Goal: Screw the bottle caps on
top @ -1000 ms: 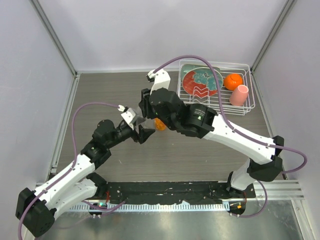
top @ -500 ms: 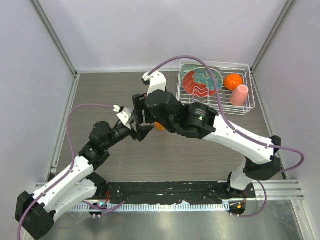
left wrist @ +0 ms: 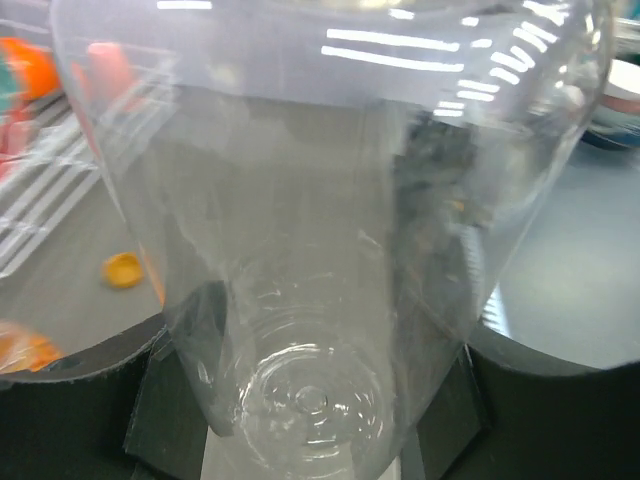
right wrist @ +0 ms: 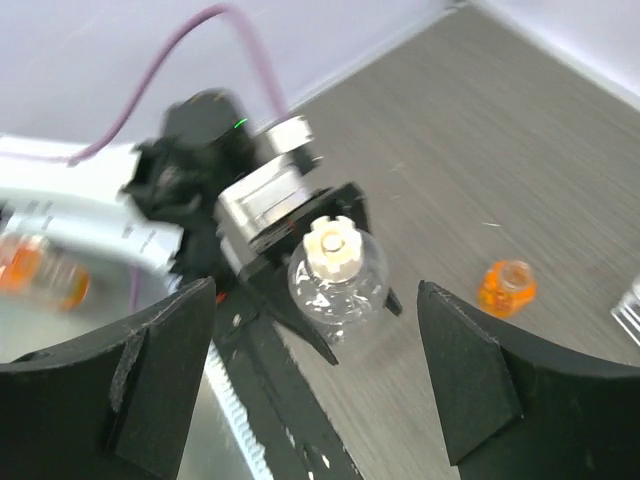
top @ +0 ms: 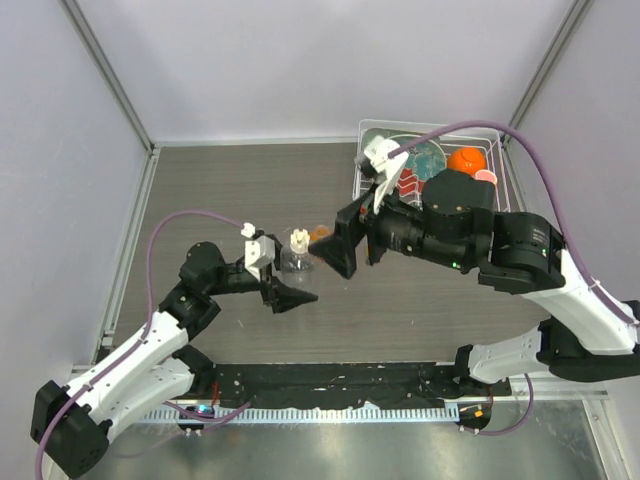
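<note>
My right gripper reaches the cream-white cap (top: pixel 298 238) (right wrist: pixel 335 248) from above next and takes hold of its opposite sides. Turning the cap then screws it onto the clear bottle.
My left gripper (top: pixel 290 282) is shut on the clear bottle (top: pixel 295 262), which it holds upright well above the table. On the bottle's neck sits the cream-white cap (top: pixel 298 238). In the left wrist view the clear bottle (left wrist: pixel 320 300) fills the picture between the fingers (left wrist: pixel 150 400). My right gripper (top: pixel 335 252) stands open just right of the bottle, holding nothing. Seen from the right wrist, the cream cap (right wrist: pixel 335 248) and bottle (right wrist: pixel 340 285) lie between and beyond the spread jaws. The orange bottle (right wrist: pixel 505 287) stands uncapped on the table. The orange cap (left wrist: pixel 123 269) lies loose on the table.
A white wire rack (top: pixel 497 133) stands at the back right with a plate (top: pixel 425 155), an orange ball (top: pixel 465 160) and a pink cup (top: pixel 487 176), partly behind my right arm. Grey walls close in the table on three sides.
My right gripper opened, let go of the cream cap and drew back to the right and up. The left gripper kept its hold on the clear bottle and shifted slightly right.
</note>
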Robot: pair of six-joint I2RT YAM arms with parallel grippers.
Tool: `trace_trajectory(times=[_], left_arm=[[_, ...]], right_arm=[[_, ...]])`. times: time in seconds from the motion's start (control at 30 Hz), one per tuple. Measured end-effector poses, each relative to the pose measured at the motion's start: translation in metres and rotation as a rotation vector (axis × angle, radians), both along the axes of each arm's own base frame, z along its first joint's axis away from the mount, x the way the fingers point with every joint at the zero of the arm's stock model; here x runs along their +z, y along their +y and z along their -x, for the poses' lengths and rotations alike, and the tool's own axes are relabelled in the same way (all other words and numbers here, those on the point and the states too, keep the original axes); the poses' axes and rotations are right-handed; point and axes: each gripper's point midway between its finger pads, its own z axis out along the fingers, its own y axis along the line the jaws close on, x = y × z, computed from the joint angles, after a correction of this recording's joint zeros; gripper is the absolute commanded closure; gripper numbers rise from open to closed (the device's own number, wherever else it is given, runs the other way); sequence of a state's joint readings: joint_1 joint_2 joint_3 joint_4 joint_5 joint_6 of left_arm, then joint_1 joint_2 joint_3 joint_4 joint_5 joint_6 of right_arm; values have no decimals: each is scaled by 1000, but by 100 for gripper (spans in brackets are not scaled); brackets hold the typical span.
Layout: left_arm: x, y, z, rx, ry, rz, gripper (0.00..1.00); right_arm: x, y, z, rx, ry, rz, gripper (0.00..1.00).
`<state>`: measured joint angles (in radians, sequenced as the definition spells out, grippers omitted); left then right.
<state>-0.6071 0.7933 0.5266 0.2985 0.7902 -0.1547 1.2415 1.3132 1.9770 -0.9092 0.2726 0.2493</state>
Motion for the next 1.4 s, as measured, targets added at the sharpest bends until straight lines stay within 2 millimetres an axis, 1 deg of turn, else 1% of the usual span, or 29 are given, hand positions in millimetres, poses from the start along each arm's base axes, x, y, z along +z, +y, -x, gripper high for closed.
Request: trace_trajectory(times=[0.1,0.23,0.33,0.4,0.57,0.73,0.83,0.87,0.97,1.13,1.27,1.4], left_arm=[[-3,-2,37,-214,25,-8,100],[-3,5,77,-445,60,-35,100],[2,12,95,-558,67,-41,100],[5,16,103,-607,73,-43,100],[4,20,111,-660,98,-49,100],[3,21,113,-675,117,-53,100],[3,21,114,-677,131,-55,100],[3,21,114,-677,134,-56,100],[3,22,114,-678,137,-56,100],[8,22,114,-679,130,-54,100],[8,22,114,-681,129,-54,100],[8,22,114,-681,129,-54,100]], right_arm=[[-4,5,33,227,-42,25,14],[-13,14,57,419,-86,58,14],[-13,16,69,510,-114,62,14],[-10,18,76,559,-131,52,16],[-9,24,86,637,-152,42,18],[-15,39,89,693,-154,46,20],[-22,47,88,711,-143,55,23],[-25,48,87,717,-136,59,26],[-29,51,86,728,-125,63,28],[-33,51,80,732,-111,62,29],[-37,49,70,725,-97,59,30],[-38,49,63,726,-89,51,35]])
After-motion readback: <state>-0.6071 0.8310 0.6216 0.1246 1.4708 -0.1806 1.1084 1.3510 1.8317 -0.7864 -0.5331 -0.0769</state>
